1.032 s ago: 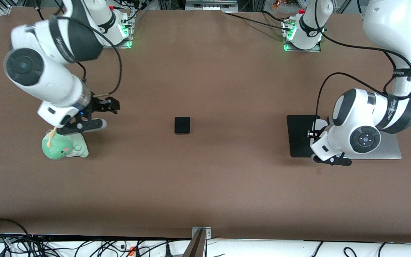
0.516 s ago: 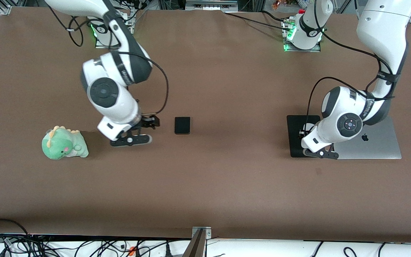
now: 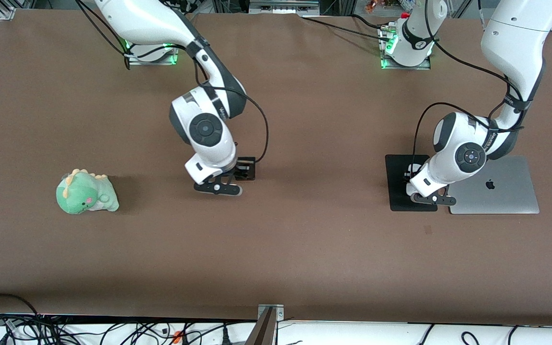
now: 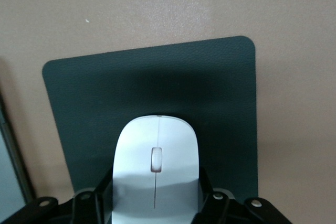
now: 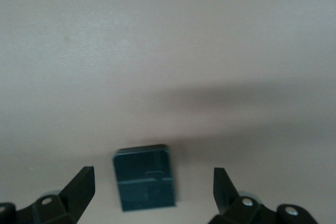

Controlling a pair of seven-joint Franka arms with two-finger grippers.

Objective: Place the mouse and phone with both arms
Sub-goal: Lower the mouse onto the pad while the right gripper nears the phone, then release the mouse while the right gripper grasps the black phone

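Observation:
My right gripper should place the phone beside the green dinosaur plush [image 3: 86,192], so it should grab the phone by its long side edges next.
The white mouse [image 4: 156,145] sits between the fingers of my left gripper [image 4: 156,190], which is shut on its sides just above the large black pad [image 4: 147,77]. In the front view this gripper [image 3: 412,179] is over the pad [image 3: 396,196], beside the laptop. The small black phone [image 5: 144,179] lies flat on the brown table at mid-table. My right gripper [image 5: 152,187] is well above it, open wide and lined up over it, not touching it. In the front view the right gripper [image 3: 242,170] covers most of the phone.
A closed silver laptop [image 3: 501,191] lies next to the pad at the left arm's end of the table. A green dinosaur plush [image 3: 84,193] sits toward the right arm's end. Cables run along the table's edges.
The right arm has swung from over the plush to over the phone. The left gripper has shifted with the mouse from the laptop's edge onto the pad and come lower.

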